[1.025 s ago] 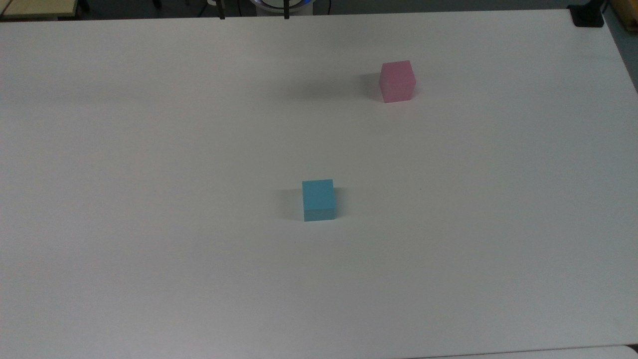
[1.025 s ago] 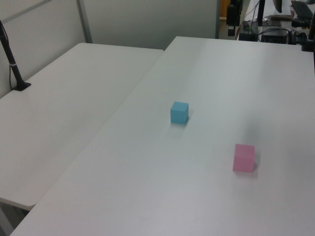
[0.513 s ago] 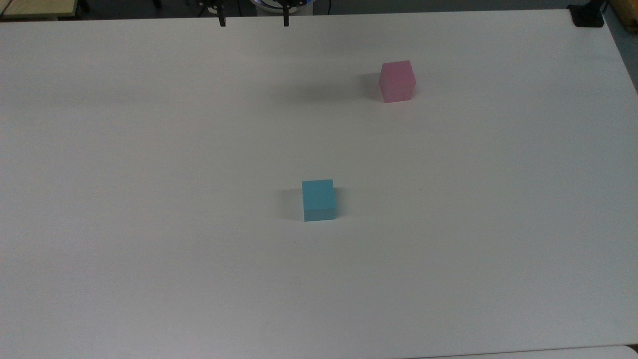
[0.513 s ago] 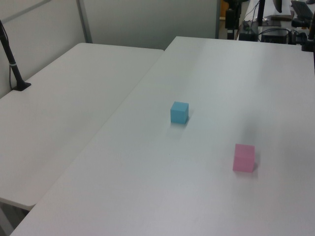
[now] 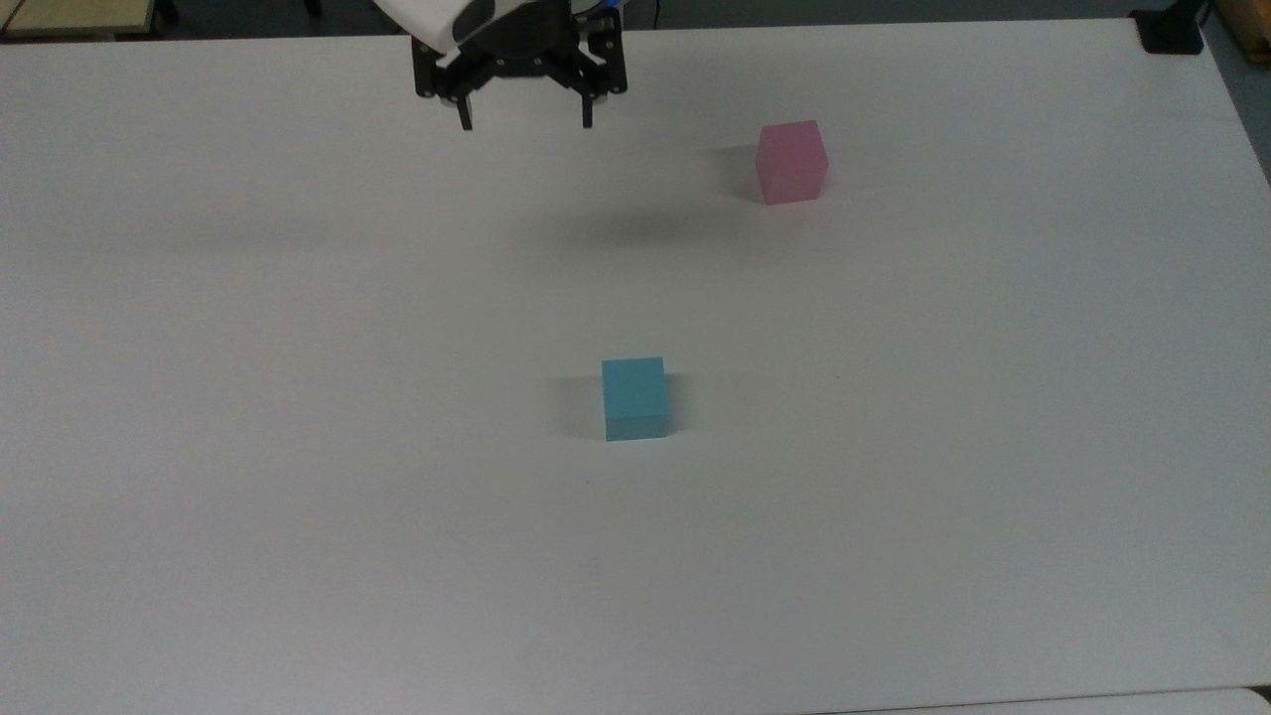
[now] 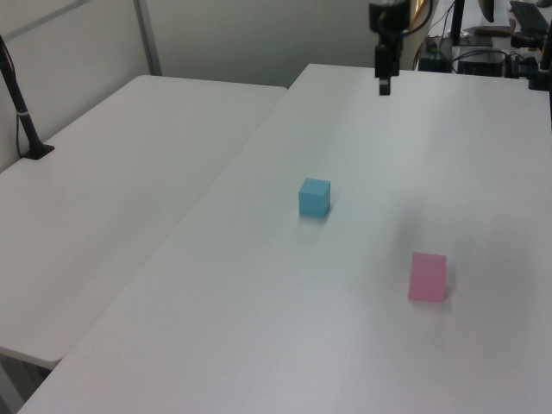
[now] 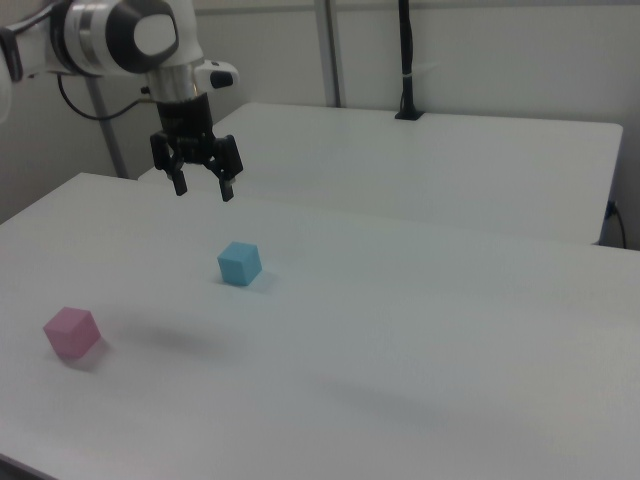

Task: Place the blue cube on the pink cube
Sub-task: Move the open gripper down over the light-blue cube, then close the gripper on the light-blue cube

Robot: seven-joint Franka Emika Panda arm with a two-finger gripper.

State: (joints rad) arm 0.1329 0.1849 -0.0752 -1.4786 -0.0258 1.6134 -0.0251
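I will grab the blue cube by its opposite sides with my gripper next. Its bottom then stays free to rest on the pink cube.
The blue cube rests on the white table near its middle. Apart from it stands the pink cube, toward the top view's upper right. My gripper hangs in the air over the far part of the table in the top view, well away from both cubes. Its two black fingers are spread wide with nothing between them.
A second white table adjoins the work table. A black post is clamped on that second table. A black clamp sits at the top view's upper right corner.
My gripper has come forward over the table in the top view, from just its fingertips at the far edge to the whole hand in sight. Both cubes have stayed put.
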